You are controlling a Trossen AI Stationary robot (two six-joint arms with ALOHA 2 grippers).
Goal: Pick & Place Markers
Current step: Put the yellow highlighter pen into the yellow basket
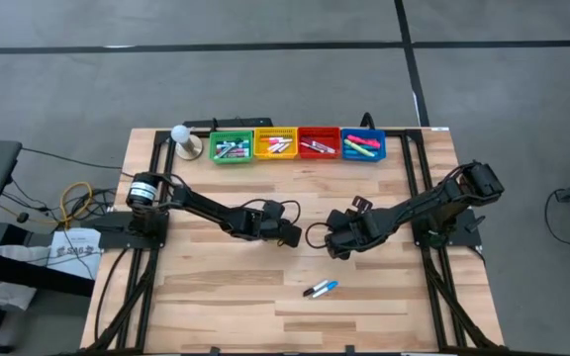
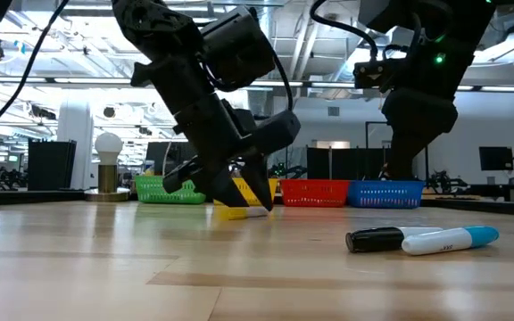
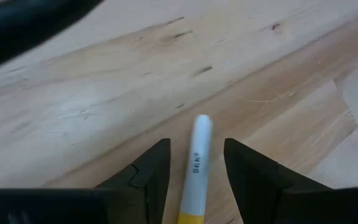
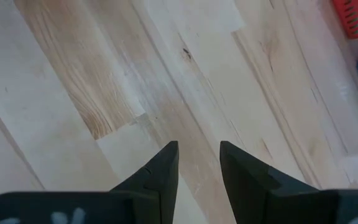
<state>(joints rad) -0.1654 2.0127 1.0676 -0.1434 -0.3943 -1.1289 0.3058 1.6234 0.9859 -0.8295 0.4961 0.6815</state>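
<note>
My left gripper closes on the marker now, as its fingers reach down beside the marker's white part [image 3: 197,163] over the wooden table.
A marker with a white far part and a yellow near part [image 3: 196,168] lies on the wooden table near its middle, also seen in the low view [image 2: 242,212]. My left gripper [image 3: 196,143] [image 1: 287,234] is open and low over it, one finger on either side, with a gap showing on each side. My right gripper [image 4: 199,146] [image 1: 334,249] hangs open over bare wood a little to the right, with nothing between its fingers. Two more markers lie side by side nearer the front edge, one black-capped [image 2: 377,239] and one blue and white [image 2: 449,239].
Along the far edge stand a green bin [image 1: 231,146], a yellow bin [image 1: 275,144], a red bin [image 1: 318,143] and a blue bin [image 1: 363,145], each with markers in it. A white ball on a stand [image 1: 183,138] is left of them.
</note>
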